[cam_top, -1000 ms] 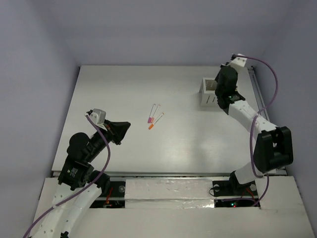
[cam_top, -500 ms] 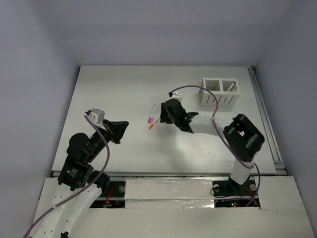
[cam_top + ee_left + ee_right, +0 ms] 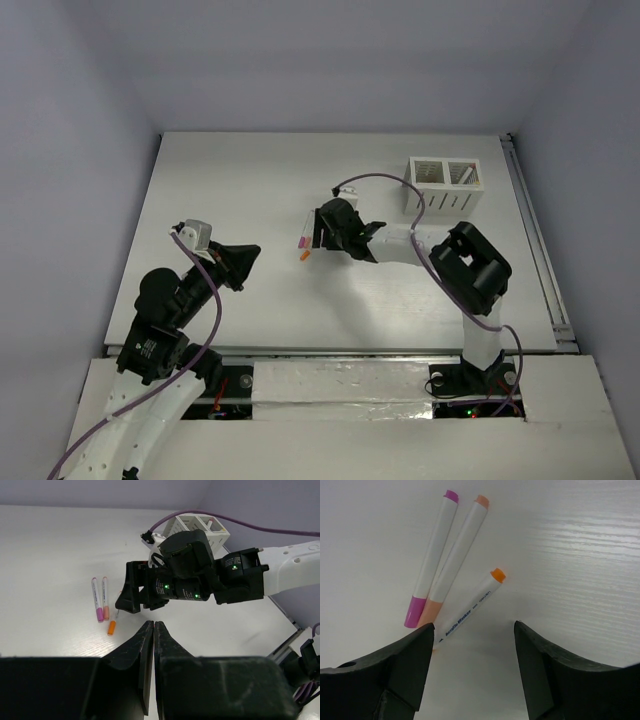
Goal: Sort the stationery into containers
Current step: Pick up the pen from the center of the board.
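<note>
The pens would stay lying there if I lifted my left gripper now. Its fingers are closed and empty, well short of the pens.
Three white pens lie together mid-table: a pink-capped pen (image 3: pixel 432 565), a peach-capped pen (image 3: pixel 457 555) and an orange-capped pen (image 3: pixel 470 605). From above only the pink cap (image 3: pixel 301 241) and the orange cap (image 3: pixel 304 256) show clearly. My right gripper (image 3: pixel 474 630) hangs just over them, open, with nothing between its fingers; the lower end of the orange-capped pen lies by the left fingertip (image 3: pixel 422 640). The white two-compartment container (image 3: pixel 443 185) stands at the back right. My left gripper (image 3: pixel 153 625) is shut and empty, left of the pens (image 3: pixel 102 605).
The right arm (image 3: pixel 470 270) stretches across the table's middle, with its purple cable (image 3: pixel 375 180) arcing over toward the container. The table's right edge has a rail (image 3: pixel 530 230). Grey walls surround the table.
My right gripper swung from over the container to the pens in the middle and opened its jaws wide. The left arm stayed where it was.
</note>
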{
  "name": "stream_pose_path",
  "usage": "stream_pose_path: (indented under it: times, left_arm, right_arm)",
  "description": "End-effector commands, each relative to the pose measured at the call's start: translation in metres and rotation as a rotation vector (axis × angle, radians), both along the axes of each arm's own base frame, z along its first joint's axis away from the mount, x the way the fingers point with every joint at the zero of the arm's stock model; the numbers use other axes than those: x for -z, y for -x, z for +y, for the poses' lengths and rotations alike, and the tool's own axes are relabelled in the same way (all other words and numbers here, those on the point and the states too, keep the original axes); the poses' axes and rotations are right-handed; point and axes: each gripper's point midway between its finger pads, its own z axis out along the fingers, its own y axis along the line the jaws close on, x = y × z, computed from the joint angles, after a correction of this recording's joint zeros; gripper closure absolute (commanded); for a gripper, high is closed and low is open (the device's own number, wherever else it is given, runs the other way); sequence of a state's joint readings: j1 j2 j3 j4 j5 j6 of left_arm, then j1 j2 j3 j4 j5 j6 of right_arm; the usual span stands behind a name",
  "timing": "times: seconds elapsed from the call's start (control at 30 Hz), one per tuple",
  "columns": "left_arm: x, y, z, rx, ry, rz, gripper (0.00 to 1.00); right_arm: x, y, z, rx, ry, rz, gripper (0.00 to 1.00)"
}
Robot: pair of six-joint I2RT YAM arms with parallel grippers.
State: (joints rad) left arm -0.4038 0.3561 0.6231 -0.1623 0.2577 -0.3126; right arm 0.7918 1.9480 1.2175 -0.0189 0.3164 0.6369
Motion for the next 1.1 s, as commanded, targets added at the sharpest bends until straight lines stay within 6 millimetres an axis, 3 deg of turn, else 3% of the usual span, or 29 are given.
stream_pose_path:
  times: [0.0, 0.23, 0.37, 0.57, 0.67, 0.8, 1.07]
  left_arm:
    - [-0.025, 0.003, 0.0, 0.012, 0.025, -0.071, 0.98]
    - [-0.024, 0.003, 0.0, 0.012, 0.023, -0.07, 0.98]
    - [-0.024, 0.003, 0.0, 0.013, 0.024, -0.071, 0.98]
    - [-0.024, 0.003, -0.001, 0.015, 0.024, -0.071, 0.98]
    - [-0.025, 0.003, 0.0, 0.013, 0.024, -0.072, 0.98]
    - [-0.025, 0.003, 0.0, 0.012, 0.025, -0.074, 0.98]
    - [-0.024, 0.003, 0.0, 0.013, 0.024, -0.072, 0.97]
  right_arm:
    - [-0.017, -0.018, 0.015, 0.025, -0.056, -0.044, 0.3]
    - [0.005, -0.019, -0.005, 0.057, 0.093, -0.01, 0.46]
    - [0.008, -0.022, -0.003, 0.035, 0.133, 0.006, 0.51]
    - [0.011, -0.02, -0.006, -0.025, 0.207, 0.018, 0.72]
    - [0.009, -0.019, -0.008, -0.057, 0.246, 0.026, 0.7]
    - [0.008, -0.017, -0.009, -0.085, 0.269, 0.03, 0.54]
    - [0.026, -0.017, -0.006, -0.187, 0.376, 0.089, 0.63]
